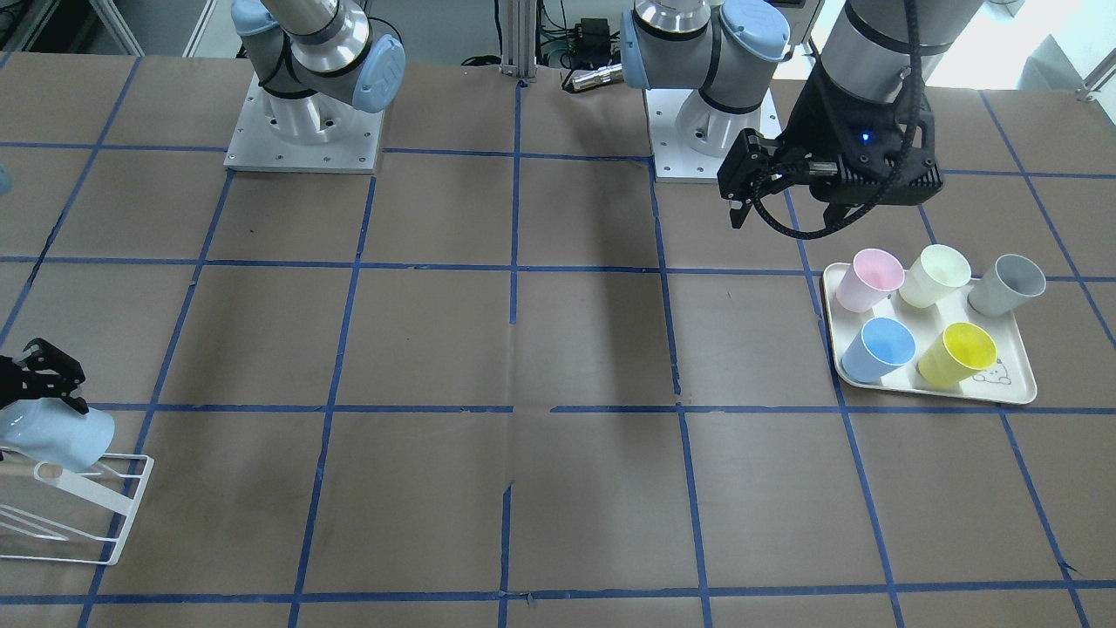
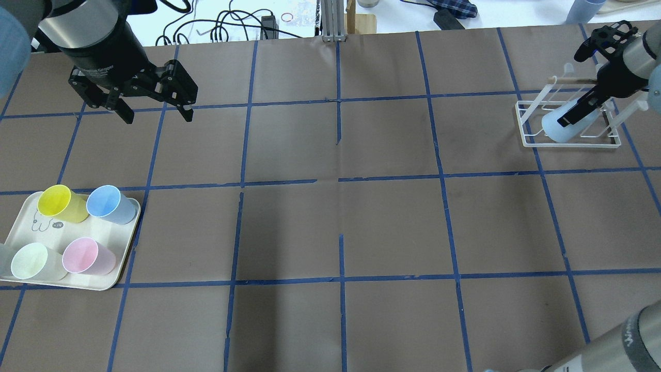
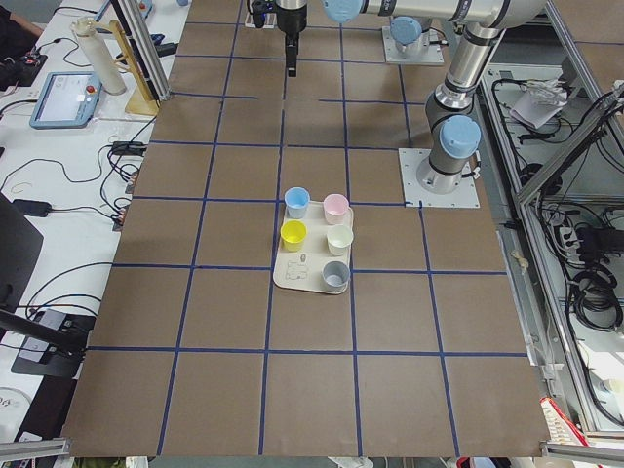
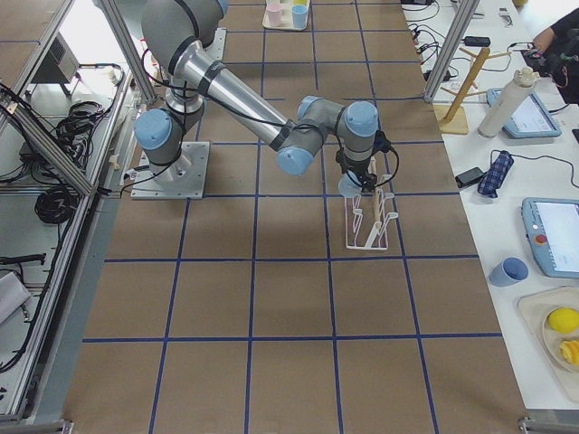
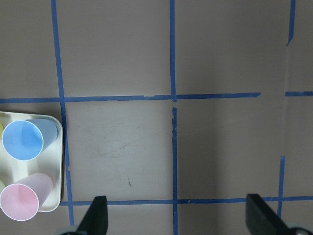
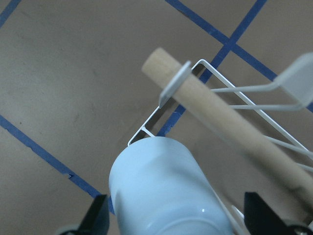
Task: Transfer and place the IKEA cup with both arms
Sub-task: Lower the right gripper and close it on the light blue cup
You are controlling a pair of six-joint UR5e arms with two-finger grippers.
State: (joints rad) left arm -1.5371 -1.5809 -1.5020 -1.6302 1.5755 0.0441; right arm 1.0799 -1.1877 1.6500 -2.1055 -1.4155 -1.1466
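Note:
My right gripper should next grab the cup by its base end point(image 6: 173, 218), so that the IKEA cup's rim end point(image 6: 151, 149) stays free for the handover.
The IKEA cup point(image 2: 560, 126), a pale grey-blue tumbler, lies tilted on the white wire rack point(image 2: 568, 143) at the table's far right. It also shows in the front view point(image 1: 61, 440) and fills the right wrist view point(image 6: 166, 191). My right gripper point(image 2: 581, 111) is at the cup, with one finger on each side of it. Its jaws stand as wide as the left gripper's, so it is open. My left gripper point(image 2: 157, 116) hangs open and empty above the table, beyond the tray; its fingertips point(image 5: 98, 218) frame bare table.
A cream tray point(image 2: 129, 243) at the near left holds a deeper blue cup point(image 2: 111, 204), a yellow cup point(image 2: 59, 202), a pink cup point(image 2: 85, 257) and a pale green cup point(image 2: 31, 261). A grey cup point(image 1: 1007, 285) stands at its edge. The rack has a wooden rod point(image 6: 230, 125).

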